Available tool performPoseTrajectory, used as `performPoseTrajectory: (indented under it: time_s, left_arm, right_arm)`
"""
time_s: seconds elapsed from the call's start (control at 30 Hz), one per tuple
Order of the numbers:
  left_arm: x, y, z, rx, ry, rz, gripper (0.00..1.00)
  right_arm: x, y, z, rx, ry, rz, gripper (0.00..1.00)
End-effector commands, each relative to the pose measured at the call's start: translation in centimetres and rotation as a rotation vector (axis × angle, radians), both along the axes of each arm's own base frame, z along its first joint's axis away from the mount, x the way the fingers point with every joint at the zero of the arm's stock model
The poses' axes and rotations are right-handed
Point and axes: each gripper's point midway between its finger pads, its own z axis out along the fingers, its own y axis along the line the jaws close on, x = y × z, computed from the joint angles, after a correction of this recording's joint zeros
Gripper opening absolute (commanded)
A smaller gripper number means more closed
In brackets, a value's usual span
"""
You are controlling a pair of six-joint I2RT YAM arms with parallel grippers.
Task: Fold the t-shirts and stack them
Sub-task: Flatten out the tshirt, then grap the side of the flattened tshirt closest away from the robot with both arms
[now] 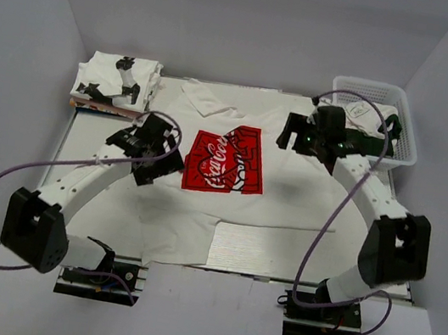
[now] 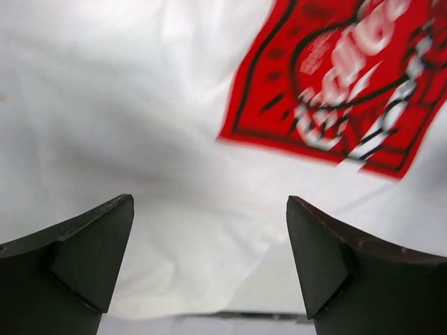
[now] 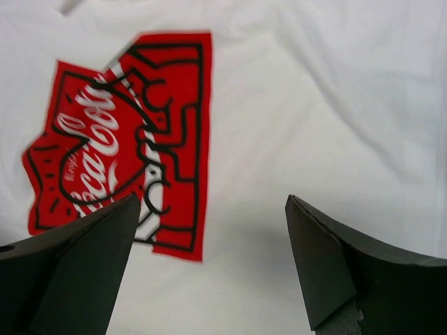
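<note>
The white t-shirt should be grabbed by the near sleeve's outer end [image 1: 175, 257] with my left gripper next. Then I will fold that side of the t-shirt over the red logo [image 1: 225, 163].
A white t-shirt [image 1: 288, 195] with a red rectangular logo [image 1: 225, 163] lies spread out, front up, in the middle of the table. My left gripper [image 1: 168, 154] hovers over its left side, just left of the logo, open and empty. My right gripper [image 1: 290, 133] hangs over the shirt's upper right, also open and empty. In the left wrist view the gripper [image 2: 209, 209] looks down on white cloth [image 2: 140, 105], the logo [image 2: 335, 91] at upper right. In the right wrist view the gripper [image 3: 211, 202] is above plain cloth [image 3: 314, 105], the logo [image 3: 126, 139] to its left.
Folded white t-shirts with black prints [image 1: 118, 81] are stacked at the back left corner. A white mesh basket [image 1: 404, 120] with more white cloth inside stands at the back right, close behind the right arm. Ribbed bare table [image 1: 261, 255] shows below the shirt's hem.
</note>
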Motion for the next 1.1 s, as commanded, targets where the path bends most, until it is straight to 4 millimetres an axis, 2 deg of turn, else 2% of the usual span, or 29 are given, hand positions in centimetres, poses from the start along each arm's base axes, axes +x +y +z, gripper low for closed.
performPoseTrajectory:
  time_s: [0.0, 0.03, 0.07, 0.1, 0.17, 0.2, 0.23, 0.33, 0.43, 0.47, 0.57, 0.63, 0.7, 0.8, 0.87, 0.9, 0.97, 1.0, 1.03, 1.07]
  left_arm:
    - [-9.4, 2.2, -3.8, 0.008, 0.292, 0.033, 1.00]
    - [-11.0, 2.0, -4.1, -0.024, 0.331, 0.017, 1.00]
    - [-12.1, 2.0, -4.4, -0.041, 0.350, 0.009, 1.00]
    - [-13.7, 2.2, -5.2, -0.050, 0.390, 0.002, 1.00]
    - [-15.5, 1.3, -4.9, -0.129, 0.416, -0.044, 1.00]
    - [-17.1, 0.7, -5.4, -0.165, 0.467, -0.090, 1.00]
    - [-17.7, 0.6, -5.9, -0.177, 0.488, -0.105, 1.00]
    - [-20.8, 1.1, -7.9, -0.161, 0.607, -0.125, 1.00]
    - [-22.8, 1.3, -9.4, -0.160, 0.693, -0.126, 1.00]
    - [-22.7, 0.9, -9.6, -0.177, 0.679, -0.145, 0.98]
    - [-22.8, 1.1, -10.0, -0.158, 0.673, -0.149, 0.89]
    - [-23.0, 1.3, -10.6, -0.146, 0.670, -0.157, 0.75]
    - [-23.1, 0.9, -11.5, -0.164, 0.663, -0.166, 0.68]
    - [-22.6, 1.5, -12.8, -0.122, 0.647, -0.142, 0.61]
    - [-22.4, 1.5, -13.0, -0.111, 0.638, -0.140, 0.61]
    - [-22.2, 1.6, -13.2, -0.094, 0.630, -0.144, 0.60]
    - [-21.9, 1.8, -13.4, -0.078, 0.611, -0.140, 0.52]
    - [-21.8, 1.7, -13.4, -0.080, 0.613, -0.130, 0.48]
    - [-21.4, 1.5, -13.4, -0.090, 0.592, -0.134, 0.44]
    - [-20.9, 1.2, -13.2, -0.095, 0.580, -0.136, 0.21]
  right_arm:
    - [-1.3, -2.1, -0.7, 0.066, -0.057, -0.141, 0.90]
    - [-1.7, -2.1, 0.5, 0.096, -0.087, -0.156, 0.90]
    - [-2.4, -2.4, -0.3, 0.096, -0.076, -0.166, 0.90]
    - [-2.8, -2.7, 0.6, 0.108, -0.101, -0.180, 0.90]
    - [-3.8, -3.0, -0.9, 0.118, -0.055, -0.198, 0.90]
    - [-4.1, -2.9, -0.8, 0.131, -0.053, -0.204, 0.90]
    - [-4.8, -3.0, -1.9, 0.129, -0.025, -0.202, 0.90]
    - [-5.7, -3.1, -2.4, 0.161, -0.012, -0.218, 0.90]
    - [-6.6, -3.9, -3.1, 0.178, 0.008, -0.266, 0.90]
    - [-7.0, -4.2, -3.5, 0.180, 0.016, -0.281, 0.90]
    - [-7.5, -5.0, -3.9, 0.185, 0.025, -0.323, 0.90]
    - [-8.3, -5.7, -4.9, 0.177, 0.058, -0.353, 0.90]
    - [-9.0, -6.4, -5.9, 0.163, 0.085, -0.379, 0.90]
    - [-10.1, -7.3, -6.7, 0.154, 0.089, -0.395, 0.90]
    - [-11.0, -8.3, -7.7, 0.122, 0.115, -0.418, 0.90]
    - [-11.3, -8.9, -7.4, 0.111, 0.102, -0.428, 0.90]
    - [-12.4, -9.8, -8.5, 0.082, 0.134, -0.450, 0.90]
    - [-12.7, -10.2, -8.3, 0.080, 0.130, -0.460, 0.90]
    - [-13.4, -10.3, -9.1, 0.074, 0.152, -0.462, 0.90]
    - [-14.1, -10.6, -9.4, 0.068, 0.172, -0.472, 0.90]
